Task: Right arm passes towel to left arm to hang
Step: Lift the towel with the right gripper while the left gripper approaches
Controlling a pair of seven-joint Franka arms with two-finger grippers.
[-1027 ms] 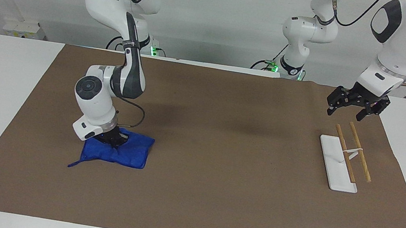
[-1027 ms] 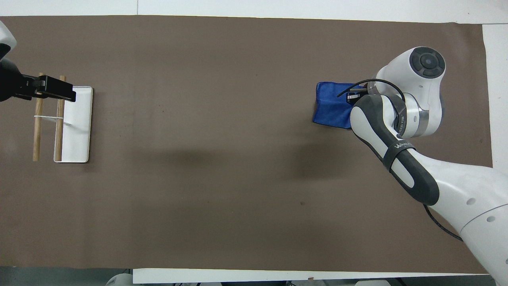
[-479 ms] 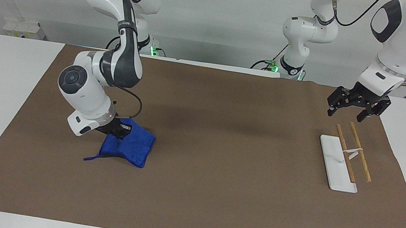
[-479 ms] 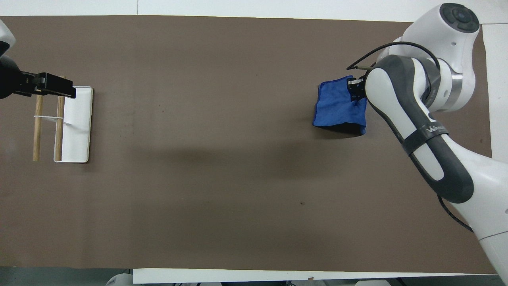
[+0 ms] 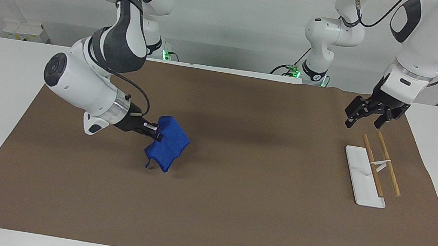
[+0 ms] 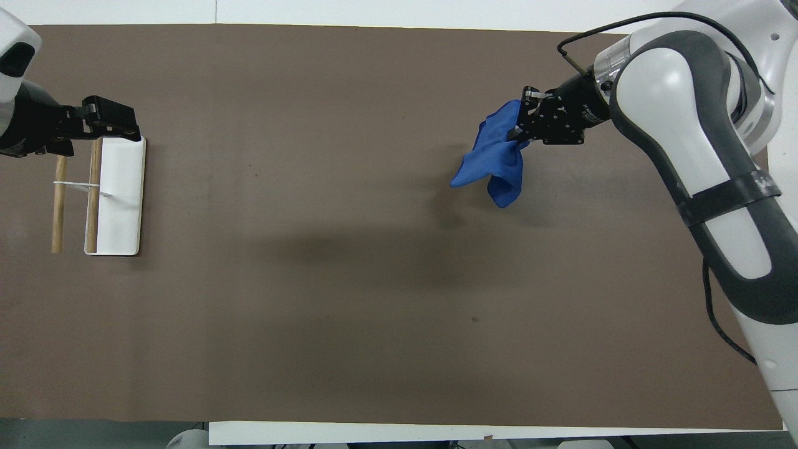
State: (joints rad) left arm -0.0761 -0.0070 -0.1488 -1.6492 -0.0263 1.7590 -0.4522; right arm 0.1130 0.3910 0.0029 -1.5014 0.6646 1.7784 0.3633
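Note:
Next, the left gripper grips the towel by its loose hanging end (image 6: pixel 469 173) to hang it, since my right gripper's fingers crowd the towel's bunched end.
My right gripper (image 5: pixel 155 131) (image 6: pixel 516 130) is shut on the blue towel (image 5: pixel 167 145) (image 6: pixel 494 161) and holds it in the air over the brown mat, toward the right arm's end of the table. The towel hangs crumpled from the fingers, its loop tail pointing down. My left gripper (image 5: pixel 367 115) (image 6: pixel 112 121) hovers over the end farthest from the robot on the rack (image 5: pixel 372 170) (image 6: pixel 93 193), a white base with two wooden rods, at the left arm's end of the table. It holds nothing and its fingers are spread.
A brown mat (image 5: pixel 231 211) (image 6: pixel 312 299) covers most of the white table. My left arm's white base (image 5: pixel 332 31) stands at the robots' edge of the table.
My right gripper has lifted the towel off the mat and carried it toward the table's middle. My left gripper has shifted slightly over the rack's end.

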